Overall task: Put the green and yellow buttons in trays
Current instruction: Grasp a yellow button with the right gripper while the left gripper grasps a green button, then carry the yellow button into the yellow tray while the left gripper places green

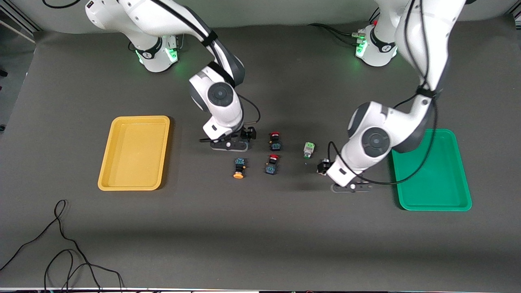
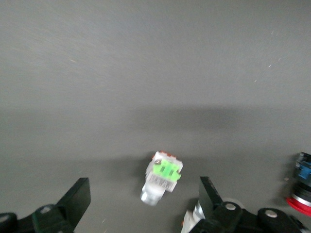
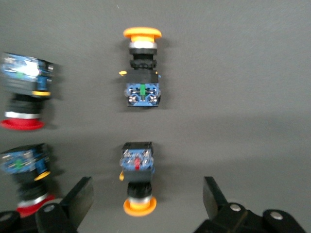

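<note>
My right gripper isn't ready to close on the button yet and needs to go lower first. Its fingers are above the yellow-capped button's neck [image 3: 139, 190], so they would miss if they closed now.
The yellow tray [image 1: 134, 152] lies at the right arm's end, the green tray [image 1: 433, 171] at the left arm's end; both hold nothing. My right gripper [image 1: 240, 140] is open [image 3: 146, 206], its fingers [image 3: 80, 199] on either side of a yellow-capped button [image 3: 138, 179]. A second yellow-capped button [image 3: 142, 73] lies nearer the front camera [image 1: 239, 167]. My left gripper [image 1: 327, 167] is open [image 2: 143, 204] with a green button [image 2: 163, 177] just ahead of its fingertips [image 1: 309, 149]. A second pale button [image 2: 194, 218] lies against one finger, mostly hidden.
Two red-capped buttons [image 1: 275, 140] [image 1: 272, 164] lie between the yellow-capped and green ones; they also show in the right wrist view [image 3: 24, 92] [image 3: 26, 179]. A loose black cable [image 1: 65, 244] lies near the table's front edge.
</note>
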Tool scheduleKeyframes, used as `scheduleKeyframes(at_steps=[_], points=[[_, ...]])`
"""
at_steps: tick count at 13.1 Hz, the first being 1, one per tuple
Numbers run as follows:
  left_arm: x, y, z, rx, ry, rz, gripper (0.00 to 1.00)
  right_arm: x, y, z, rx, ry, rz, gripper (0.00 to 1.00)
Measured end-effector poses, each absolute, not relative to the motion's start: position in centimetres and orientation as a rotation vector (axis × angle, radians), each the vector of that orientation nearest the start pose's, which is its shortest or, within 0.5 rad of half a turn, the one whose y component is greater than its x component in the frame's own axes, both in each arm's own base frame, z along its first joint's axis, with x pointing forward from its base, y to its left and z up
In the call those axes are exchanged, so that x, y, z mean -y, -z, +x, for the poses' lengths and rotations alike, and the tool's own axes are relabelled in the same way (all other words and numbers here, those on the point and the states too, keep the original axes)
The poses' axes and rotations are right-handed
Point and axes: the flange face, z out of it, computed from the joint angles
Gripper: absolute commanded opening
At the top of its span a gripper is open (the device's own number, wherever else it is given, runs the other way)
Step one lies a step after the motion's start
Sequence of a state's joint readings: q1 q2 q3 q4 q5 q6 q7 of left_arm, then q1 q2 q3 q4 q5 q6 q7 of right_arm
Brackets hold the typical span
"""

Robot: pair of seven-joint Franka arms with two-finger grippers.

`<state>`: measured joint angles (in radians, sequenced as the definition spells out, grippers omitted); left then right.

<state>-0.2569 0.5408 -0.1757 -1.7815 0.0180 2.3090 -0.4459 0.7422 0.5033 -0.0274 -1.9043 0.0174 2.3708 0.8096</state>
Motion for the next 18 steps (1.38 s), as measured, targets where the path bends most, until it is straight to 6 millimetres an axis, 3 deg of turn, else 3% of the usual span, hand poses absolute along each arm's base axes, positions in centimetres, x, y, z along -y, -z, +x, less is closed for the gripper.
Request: scheduleKeyframes(at_steps=[2, 5, 7, 10, 12, 13, 16, 17, 18], points=[[26.8, -22.2, 58.5, 0.023, -0.048, -3.212, 0.99, -41.9, -20.7, 46.5, -0.138, -0.043, -3.167, 1.00], [27.3, -20.0, 56.4, -0.017, -0.078, -3.198, 0.99, -42.8, -19.6, 45.9, -0.113, -0.024, -3.157, 0.97], [28.1, -19.7, 55.7, -0.055, -0.085, -3.189, 0.98, -42.9, -19.1, 45.8, -0.108, -0.013, -3.151, 0.80], [28.2, -19.3, 55.3, -0.141, -0.065, -3.145, 0.69, -42.9, -18.2, 45.8, -0.108, -0.003, -3.146, 0.52], [28.0, -19.2, 55.3, -0.182, -0.051, -3.120, 0.67, -42.9, -17.7, 45.9, -0.109, 0.000, -3.144, 0.37], [28.0, -19.1, 55.3, -0.188, -0.050, -3.117, 0.62, -42.8, -17.7, 46.0, -0.112, 0.002, -3.144, 0.34], [28.0, -19.0, 55.3, -0.195, -0.049, -3.113, 0.09, -42.8, -18.8, 46.8, -0.124, 0.013, -3.140, 0.28], [28.0, -19.0, 55.3, -0.196, -0.049, -3.113, 0.00, -42.9, -19.9, 47.0, -0.126, -0.001, -3.149, 0.28], [28.1, -19.0, 55.3, -0.198, -0.047, -3.112, 0.00, -43.1, -21.4, 47.3, -0.130, -0.022, -3.162, 0.28]])
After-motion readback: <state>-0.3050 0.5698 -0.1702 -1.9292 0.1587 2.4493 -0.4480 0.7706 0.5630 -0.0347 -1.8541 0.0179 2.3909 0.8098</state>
